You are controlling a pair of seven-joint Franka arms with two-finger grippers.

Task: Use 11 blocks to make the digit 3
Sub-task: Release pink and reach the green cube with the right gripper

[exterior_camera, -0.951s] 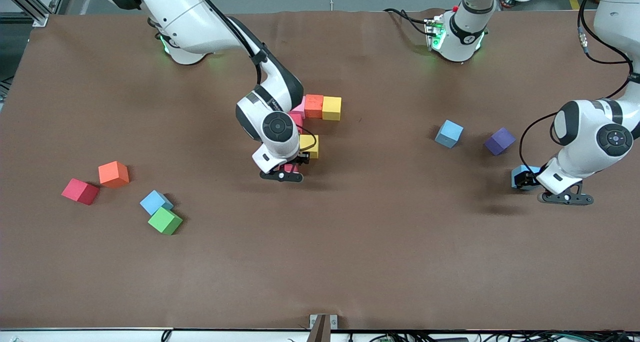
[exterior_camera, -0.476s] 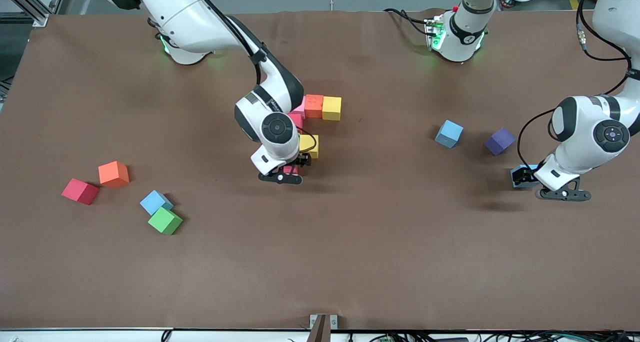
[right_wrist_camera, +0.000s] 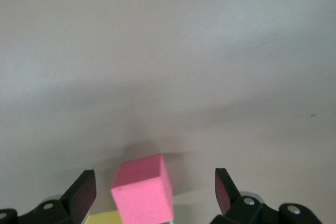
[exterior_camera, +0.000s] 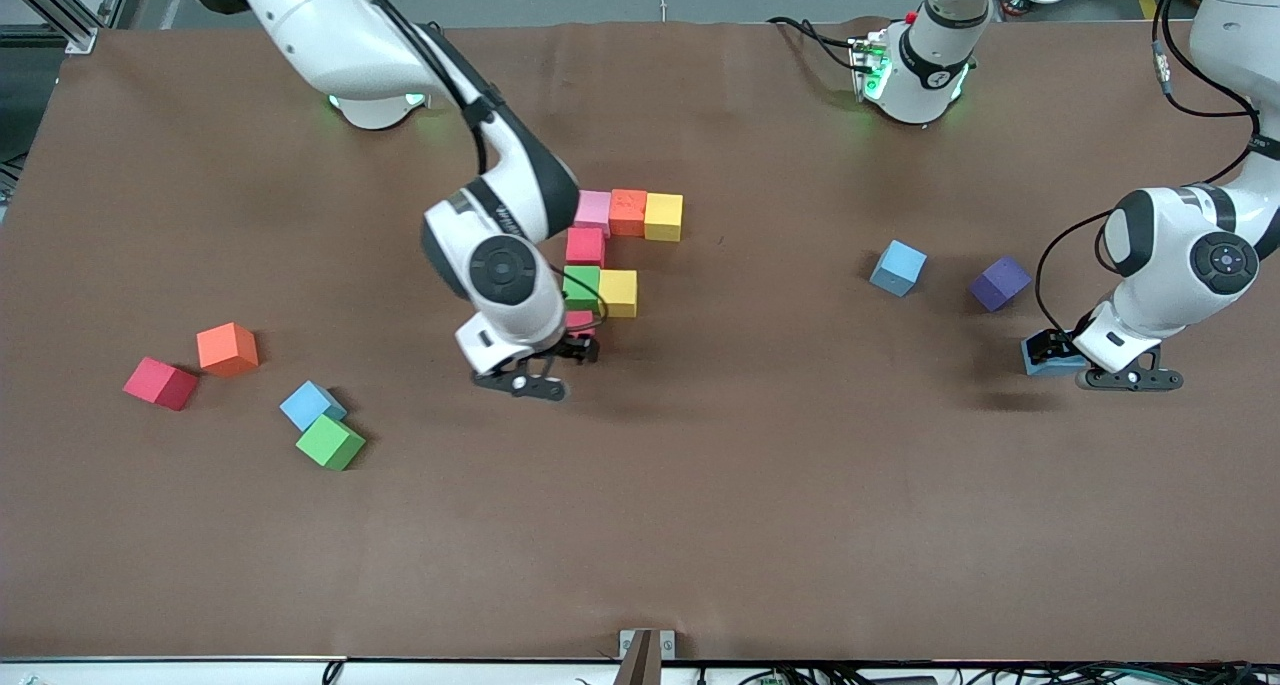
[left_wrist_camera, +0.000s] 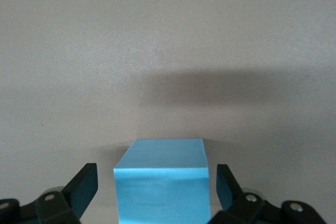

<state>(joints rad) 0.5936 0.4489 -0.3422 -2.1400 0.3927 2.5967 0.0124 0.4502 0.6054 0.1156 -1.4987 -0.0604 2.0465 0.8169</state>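
Observation:
The left wrist view shows my left gripper's fingers on either side of the blue block near the table, so it is time to close now.
The part-built digit 3 lies mid-table: a row of pink [exterior_camera: 593, 208], orange [exterior_camera: 628, 211] and yellow [exterior_camera: 663, 216] blocks, a red block [exterior_camera: 585, 246] under the pink, then green [exterior_camera: 581, 285] and yellow [exterior_camera: 618, 292]. Another red block [exterior_camera: 580, 320] [right_wrist_camera: 144, 192] sits just nearer the camera than the green. My right gripper [exterior_camera: 576, 348] [right_wrist_camera: 155, 179] stands open, lifted clear of it. My left gripper [exterior_camera: 1050, 349] [left_wrist_camera: 156, 174] is open and straddles a blue block [exterior_camera: 1042, 357] [left_wrist_camera: 163, 182] on the table without touching it.
Loose blocks lie toward the left arm's end: blue [exterior_camera: 897, 267] and purple [exterior_camera: 999, 283]. Toward the right arm's end lie orange [exterior_camera: 228, 349], red [exterior_camera: 160, 383], blue [exterior_camera: 312, 405] and green [exterior_camera: 330, 442]. The brown mat [exterior_camera: 700, 525] covers the table.
My right gripper opened off the red block and its arm swung toward its own end of the table, uncovering the pink, red and green blocks. The left hand shifted slightly around the blue block.

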